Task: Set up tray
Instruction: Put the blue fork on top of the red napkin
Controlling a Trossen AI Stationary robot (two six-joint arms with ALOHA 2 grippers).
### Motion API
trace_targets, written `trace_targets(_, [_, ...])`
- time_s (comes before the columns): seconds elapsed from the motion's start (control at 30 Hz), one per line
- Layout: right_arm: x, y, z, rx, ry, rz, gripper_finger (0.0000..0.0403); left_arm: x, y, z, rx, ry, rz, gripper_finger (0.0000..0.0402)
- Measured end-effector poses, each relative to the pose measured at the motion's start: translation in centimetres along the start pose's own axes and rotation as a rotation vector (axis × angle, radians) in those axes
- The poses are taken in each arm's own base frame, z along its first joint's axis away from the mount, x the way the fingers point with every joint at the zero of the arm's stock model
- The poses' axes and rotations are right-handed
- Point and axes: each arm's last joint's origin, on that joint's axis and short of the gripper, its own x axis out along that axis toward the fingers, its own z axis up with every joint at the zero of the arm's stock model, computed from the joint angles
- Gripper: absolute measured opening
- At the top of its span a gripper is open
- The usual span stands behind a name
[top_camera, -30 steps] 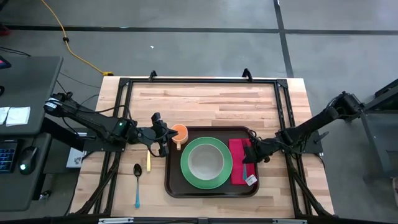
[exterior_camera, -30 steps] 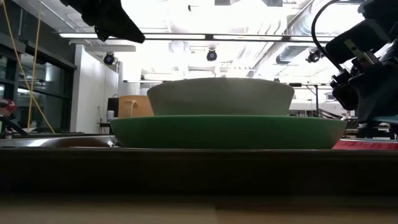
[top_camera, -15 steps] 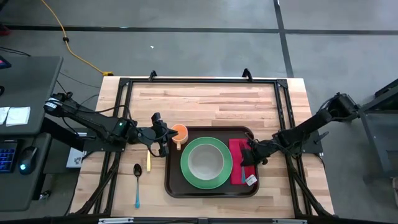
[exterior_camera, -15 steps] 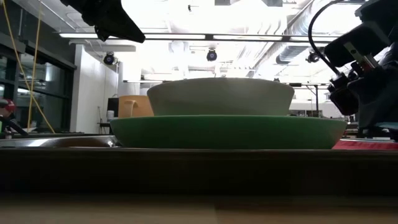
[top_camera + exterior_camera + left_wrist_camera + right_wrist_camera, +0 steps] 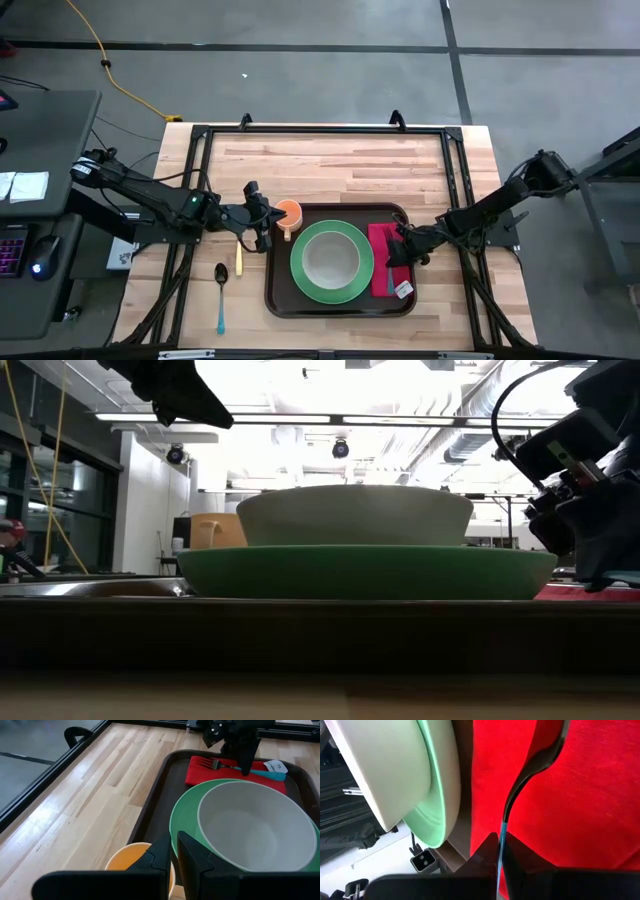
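Observation:
The blue handle lies lengthwise inside the red napkin, so the fork is ready for my right gripper to release now: it would rest flat.
The dark-brown tray carries a green plate with a white bowl on it. A red napkin lies to the right of the plate and an orange cup stands in the tray's far left corner. My right gripper is over the napkin, shut on a blue-handled fork. My left gripper hovers above and beside the cup. Its fingers are almost together and I see nothing between them. My right gripper pinches the fork's blue handle between its two fingers, just behind the dark metal neck. The fingers slant down from the table's right side and lie across the handle. The tines are at the napkin's surface, and the handle's free end sticks out past the fingers.
On the bare wood left of the tray lie a blue-handled spoon and a yellow-handled utensil. A white tag lies on the napkin's near end. A black rail frame runs round the table's edges.
My right arm has folded lower, and its gripper has eased down a little toward the napkin with the fork still in it. My left gripper, the cup, the plate and the bowl have kept still.

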Motion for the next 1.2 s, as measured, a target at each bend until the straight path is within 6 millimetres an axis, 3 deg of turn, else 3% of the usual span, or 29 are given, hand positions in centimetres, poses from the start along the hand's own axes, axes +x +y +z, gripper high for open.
trace_targets(0.8, [-0.05,-0.20,0.54,-0.004,0.005,-0.031,0.0002,0.00,-0.03,-0.01,0.000,0.004,-0.011,0.0062])
trace_targets(1.2, [-0.06,-0.20,0.53,-0.005,0.011,-0.032,0.0047,0.00,-0.04,0.00,0.000,0.003,-0.011,0.0062])
